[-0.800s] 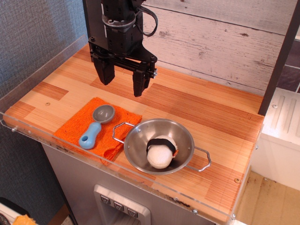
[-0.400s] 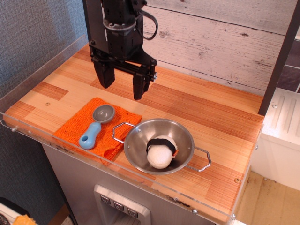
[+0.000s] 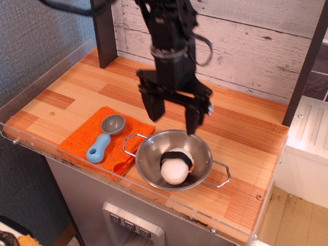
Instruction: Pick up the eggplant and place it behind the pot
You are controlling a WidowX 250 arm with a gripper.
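Note:
The robot's gripper should grab the white toy next by its black-banded middle (image 3: pixel 175 157), and then the robot should place the toy behind the pot (image 3: pixel 148 154).
The toy sushi (image 3: pixel 176 166) is a white egg-shaped ball with a black band and a bit of orange. It lies inside the pot (image 3: pixel 148 154), a shiny steel bowl with two wire loop handles near the front edge of the wooden counter. My gripper (image 3: pixel 173 119) hangs open and empty just behind and above the pot's far rim, its two black fingers (image 3: pixel 154 106) spread wide. It does not touch the toy sushi or the pot.
An orange cloth (image 3: pixel 82 141) lies left of the pot with a blue-handled grey scoop (image 3: pixel 105 134) on it. A clear acrylic rim (image 3: pixel 31 87) borders the counter's left and front. A grey plank wall (image 3: pixel 246 46) stands behind; a dark post (image 3: pixel 305 66) stands at the right.
My gripper has moved right and toward the front, from above the counter's back left to just behind the pot. It stays open. The toy sushi, pot, cloth and scoop have not moved.

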